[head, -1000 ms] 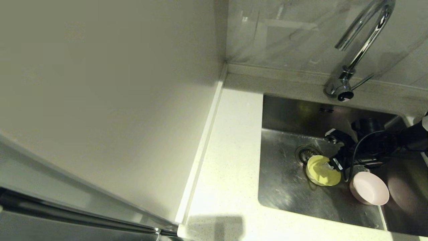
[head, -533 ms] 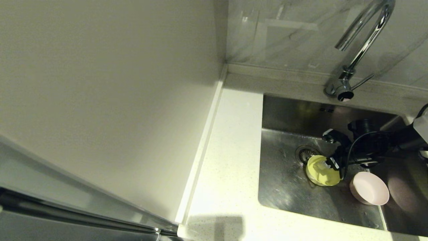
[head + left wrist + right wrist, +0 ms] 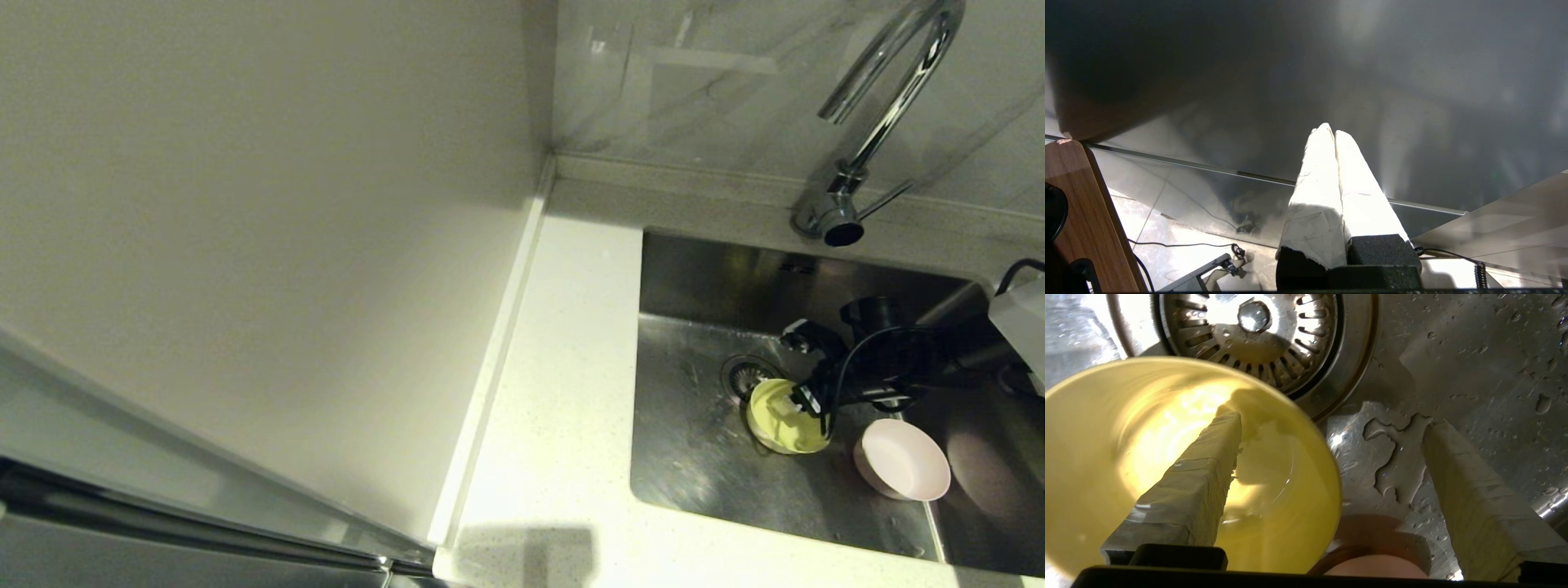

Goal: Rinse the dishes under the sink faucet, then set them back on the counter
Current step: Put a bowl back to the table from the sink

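Note:
I will grab the yellow-green bowl by its rim (image 3: 790,383) (image 3: 1333,463) with my right gripper next. Then I can lift the rinsed bowl back to the counter.
A yellow-green bowl (image 3: 782,418) rests on the floor of the sink (image 3: 694,457), beside the round drain (image 3: 744,374). A pale pink bowl (image 3: 902,459) lies to its right. My right gripper (image 3: 798,369) reaches down into the basin, open. In the right wrist view the right gripper (image 3: 1333,422) straddles the rim of the yellow-green bowl (image 3: 1106,457): one taped finger is inside it, the other over the wet steel outside. The pink bowl's edge (image 3: 1376,575) shows near the wrist. My left gripper (image 3: 1331,131) is parked out of the head view, shut and empty.
The chrome faucet (image 3: 882,106) arches over the sink's back edge with its lever to the side. The white speckled counter (image 3: 555,392) runs along the sink's left, bounded by a raised strip and a wall panel. Water drops lie around the drain (image 3: 1249,318).
The right arm has slid a little to the left and further into the basin, still open over the yellow-green bowl's rim. The pink bowl has not moved.

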Available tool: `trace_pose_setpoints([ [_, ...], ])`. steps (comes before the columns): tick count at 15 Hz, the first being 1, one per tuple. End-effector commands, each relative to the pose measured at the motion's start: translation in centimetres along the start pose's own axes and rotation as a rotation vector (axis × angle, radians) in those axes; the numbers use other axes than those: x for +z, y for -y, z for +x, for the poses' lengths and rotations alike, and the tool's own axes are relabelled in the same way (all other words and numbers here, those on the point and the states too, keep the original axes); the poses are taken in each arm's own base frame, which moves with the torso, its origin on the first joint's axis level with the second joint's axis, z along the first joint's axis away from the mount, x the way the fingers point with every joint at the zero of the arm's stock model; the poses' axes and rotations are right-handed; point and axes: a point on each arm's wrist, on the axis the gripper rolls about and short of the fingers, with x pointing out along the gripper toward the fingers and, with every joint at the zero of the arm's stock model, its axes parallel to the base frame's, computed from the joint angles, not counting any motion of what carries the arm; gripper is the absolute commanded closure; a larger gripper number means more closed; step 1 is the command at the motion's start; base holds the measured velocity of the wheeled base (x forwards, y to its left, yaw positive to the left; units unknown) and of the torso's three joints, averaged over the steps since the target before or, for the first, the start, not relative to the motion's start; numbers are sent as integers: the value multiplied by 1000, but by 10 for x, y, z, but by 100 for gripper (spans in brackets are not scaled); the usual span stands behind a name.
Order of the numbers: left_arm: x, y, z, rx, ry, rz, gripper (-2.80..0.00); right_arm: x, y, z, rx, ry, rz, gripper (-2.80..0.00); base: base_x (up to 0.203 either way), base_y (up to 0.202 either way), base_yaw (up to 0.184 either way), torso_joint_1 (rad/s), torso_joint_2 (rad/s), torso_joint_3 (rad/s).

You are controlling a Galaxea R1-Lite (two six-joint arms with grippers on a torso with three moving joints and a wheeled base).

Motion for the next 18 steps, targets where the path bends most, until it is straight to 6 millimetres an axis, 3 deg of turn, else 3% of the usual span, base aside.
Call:
trace_pose_setpoints([
  [1, -1, 0, 0, 0, -3, 0, 0, -1, 0, 6, 0, -1, -4, -280, 0, 0, 0, 0, 0, 0],
  [15, -1, 0, 0, 0, -3, 0, 0, 5, 17, -9, -44, 32, 61, -280, 0, 0, 0, 0, 0, 0],
  [16, -1, 0, 0, 0, -3, 0, 0, 2, 18, -8, -41, 25, 63, 0, 0, 0, 0, 0, 0, 0],
  [18, -1, 0, 0, 0, -3, 0, 0, -1, 16, -3, -32, 14, 63, 0, 0, 0, 0, 0, 0, 0],
])
